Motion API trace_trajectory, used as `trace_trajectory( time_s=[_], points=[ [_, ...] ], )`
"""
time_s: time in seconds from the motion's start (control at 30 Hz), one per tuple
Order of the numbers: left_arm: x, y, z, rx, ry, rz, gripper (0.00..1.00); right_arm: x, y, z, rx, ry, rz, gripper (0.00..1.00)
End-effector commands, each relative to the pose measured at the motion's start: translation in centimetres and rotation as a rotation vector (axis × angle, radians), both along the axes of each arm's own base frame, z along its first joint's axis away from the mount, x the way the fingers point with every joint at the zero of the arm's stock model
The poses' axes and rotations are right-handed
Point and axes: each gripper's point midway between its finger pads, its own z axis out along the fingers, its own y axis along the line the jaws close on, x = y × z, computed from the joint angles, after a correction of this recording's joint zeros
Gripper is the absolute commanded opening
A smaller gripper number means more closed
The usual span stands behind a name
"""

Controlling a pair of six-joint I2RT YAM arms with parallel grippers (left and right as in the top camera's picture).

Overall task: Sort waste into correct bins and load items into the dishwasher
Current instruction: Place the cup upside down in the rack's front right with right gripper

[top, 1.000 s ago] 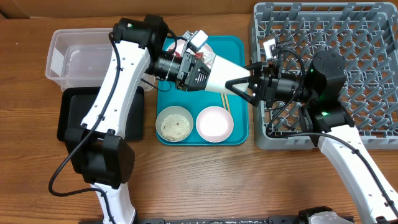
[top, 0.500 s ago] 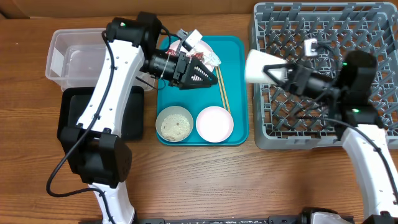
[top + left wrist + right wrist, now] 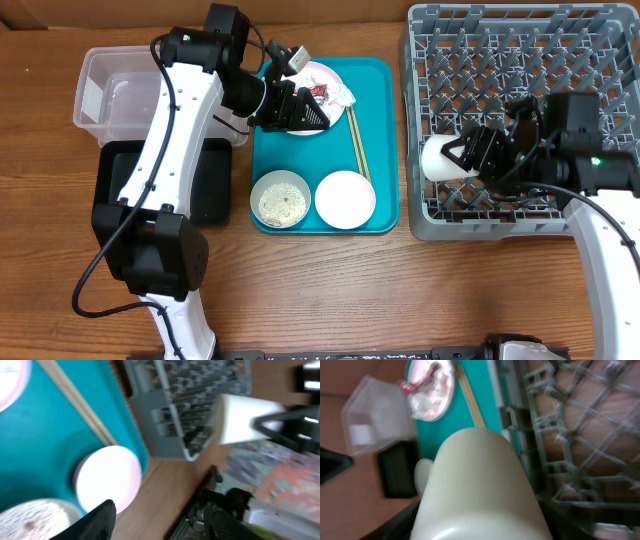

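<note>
The cup hangs high above the rack's side by the tray and would come down onto that side, so my right gripper should lower it about 7 cm and move it about 3 cm to the right before releasing.
My right gripper point(image 3: 455, 156) is shut on the small white cup point(image 3: 438, 158), holding it on its side over the front left part of the grey dish rack point(image 3: 530, 60). The cup fills the right wrist view point(image 3: 480, 485). My left gripper point(image 3: 300, 108) is open and empty above the pink-white plate point(image 3: 325, 78), which carries the napkin and the red-and-silver wrapper point(image 3: 335, 93). The chopsticks point(image 3: 358, 145), a bowl with rice point(image 3: 280, 200) and an empty white bowl point(image 3: 345, 198) lie on the teal tray point(image 3: 385, 120).
The clear tub point(image 3: 130, 95) stands at the back left, with the black tray point(image 3: 115, 185) in front of it. The rack's upright pegs stand lower than the cup. The teal tray sits close against the rack's left wall.
The cup passed from my left gripper to my right. My right gripper carried it over the rack and lowered it toward the front left. My left gripper drew back over the plate.
</note>
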Motion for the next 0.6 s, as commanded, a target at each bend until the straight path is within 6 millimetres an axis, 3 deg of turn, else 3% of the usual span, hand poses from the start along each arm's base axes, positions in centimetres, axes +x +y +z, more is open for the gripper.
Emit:
trace_trajectory(
  time_s=[0.0,0.27,0.57],
  points=[
    [0.8,2.0,-1.4,0.150,-0.002,0.077,0.59,0.4,-3.1,1.9,-0.303,-0.068,-0.058,0.54],
    [1.4,3.9,-2.8,0.287,-0.018,0.122,0.66,-1.8,-3.5,-1.4,-0.488,0.113,-0.073,0.54],
    [1.6,4.4,-3.1,0.324,-0.027,0.130,0.67,-1.7,-2.9,-6.2,-0.490,0.302,-0.018,0.54]
  ],
)
